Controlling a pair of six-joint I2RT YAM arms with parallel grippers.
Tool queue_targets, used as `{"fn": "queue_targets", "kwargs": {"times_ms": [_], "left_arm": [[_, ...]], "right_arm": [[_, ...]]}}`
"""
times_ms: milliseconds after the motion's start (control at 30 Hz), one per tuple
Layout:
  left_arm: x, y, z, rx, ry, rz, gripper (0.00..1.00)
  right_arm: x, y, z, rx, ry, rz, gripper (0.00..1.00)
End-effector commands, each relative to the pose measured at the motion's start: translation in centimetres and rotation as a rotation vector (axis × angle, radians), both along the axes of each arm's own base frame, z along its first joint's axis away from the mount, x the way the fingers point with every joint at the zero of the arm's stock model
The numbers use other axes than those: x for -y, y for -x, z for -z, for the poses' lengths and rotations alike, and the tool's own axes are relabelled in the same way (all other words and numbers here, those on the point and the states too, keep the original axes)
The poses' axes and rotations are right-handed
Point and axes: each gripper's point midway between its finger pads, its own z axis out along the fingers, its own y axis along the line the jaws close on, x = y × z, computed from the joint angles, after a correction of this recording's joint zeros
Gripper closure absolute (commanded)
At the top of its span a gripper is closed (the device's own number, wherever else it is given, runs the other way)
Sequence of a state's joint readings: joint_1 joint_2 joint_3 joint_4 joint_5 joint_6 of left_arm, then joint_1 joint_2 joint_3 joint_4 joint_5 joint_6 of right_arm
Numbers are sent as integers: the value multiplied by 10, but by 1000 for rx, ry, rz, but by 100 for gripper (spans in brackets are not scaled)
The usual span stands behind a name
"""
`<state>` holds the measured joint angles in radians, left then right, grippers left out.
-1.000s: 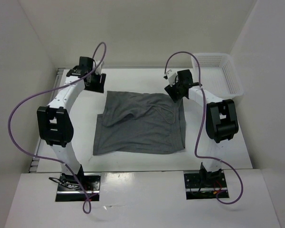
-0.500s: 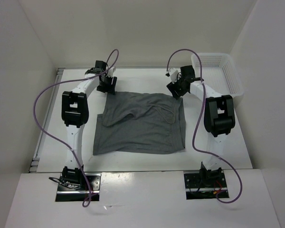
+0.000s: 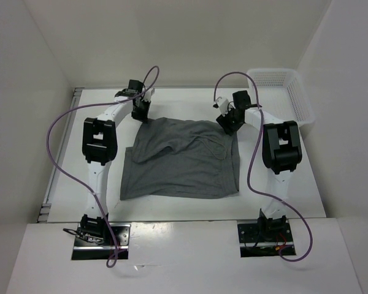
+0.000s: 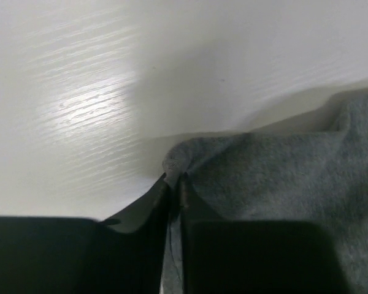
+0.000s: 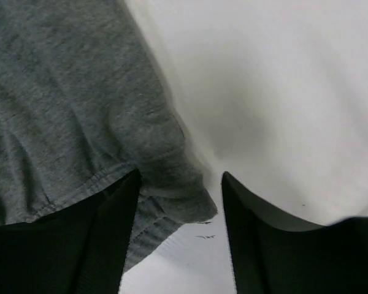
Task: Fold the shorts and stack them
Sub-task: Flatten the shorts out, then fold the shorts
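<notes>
My right gripper is ready to close on the folded corner of the shorts. Its fingers are on both sides of that corner, and both are down near the white tabletop.
The grey shorts (image 3: 181, 159) lie spread flat in the middle of the white table, with one loose fold across the upper left. My left gripper (image 3: 141, 116) is at their far left corner. In the left wrist view its jaws are shut on a pinch of the shorts (image 4: 276, 177) at the corner edge (image 4: 173, 177). My right gripper (image 3: 231, 127) is at the far right corner. In the right wrist view it stands open (image 5: 180, 177), with the shorts (image 5: 67, 98) corner lying between its fingers (image 5: 119, 208).
A white mesh basket (image 3: 282, 92) stands at the back right corner of the table. White walls close in the table on the left, back and right. Purple cables loop above both arms.
The left arm reached right to the far left corner of the shorts, while the right arm was already at the far right corner. The left gripper closed on the left corner. The right jaws narrowed around the right corner.
</notes>
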<state>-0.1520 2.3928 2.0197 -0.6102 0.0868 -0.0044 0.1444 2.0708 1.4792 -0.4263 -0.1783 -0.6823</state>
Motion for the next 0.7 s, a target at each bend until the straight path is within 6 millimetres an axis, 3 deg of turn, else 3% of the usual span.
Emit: {"fn": "queue_targets", "kwargs": {"times_ms": [0,33,67,133,200,233,300,333,400,433,467,500,533,567,600,633,667], "left_arm": [[10,24,23,-94,-11,30,88],[9,27,26,-105,-13,30,98],[8,30,30,-115,-15,30,100],[9,28,17,-91,-11,30,100],[6,16,-8,-22,-27,15,100],[5,3,-27,37,-30,7,100],[-7,-20,-60,147,-61,-39,100],[-19,-40,-97,250,-78,-81,100],[-31,-56,-139,350,-90,-122,100],[-39,-64,-157,399,-95,-147,100],[-44,-69,-196,482,-100,-174,100],[-46,-71,-214,525,-103,-189,100],[-48,-70,-226,551,-106,-200,100],[-51,-65,-254,605,-101,-213,100],[-51,-60,-262,615,-99,-214,100],[-47,-54,-251,593,-101,-203,100],[-47,-41,-266,618,-107,-212,100]], "right_arm": [[3,34,30,-137,41,-74,42],[3,41,37,-169,45,-99,55],[2,38,34,-160,44,-99,64],[0,26,29,-116,54,-75,86],[3,12,19,-69,74,-60,93],[2,-5,1,-9,67,-39,98],[0,-27,-25,73,44,18,100],[0,-52,-59,181,32,52,100],[-2,-77,-115,320,-17,122,100],[-3,-84,-133,365,-37,134,100],[-4,-87,-149,397,-44,134,100],[-9,-86,-166,425,-53,126,100],[-15,-84,-176,447,-44,98,100],[-18,-78,-179,445,-32,75,100],[-20,-67,-180,443,-13,61,100],[-28,-58,-178,435,3,22,100],[-31,-47,-163,399,10,10,100]]}}
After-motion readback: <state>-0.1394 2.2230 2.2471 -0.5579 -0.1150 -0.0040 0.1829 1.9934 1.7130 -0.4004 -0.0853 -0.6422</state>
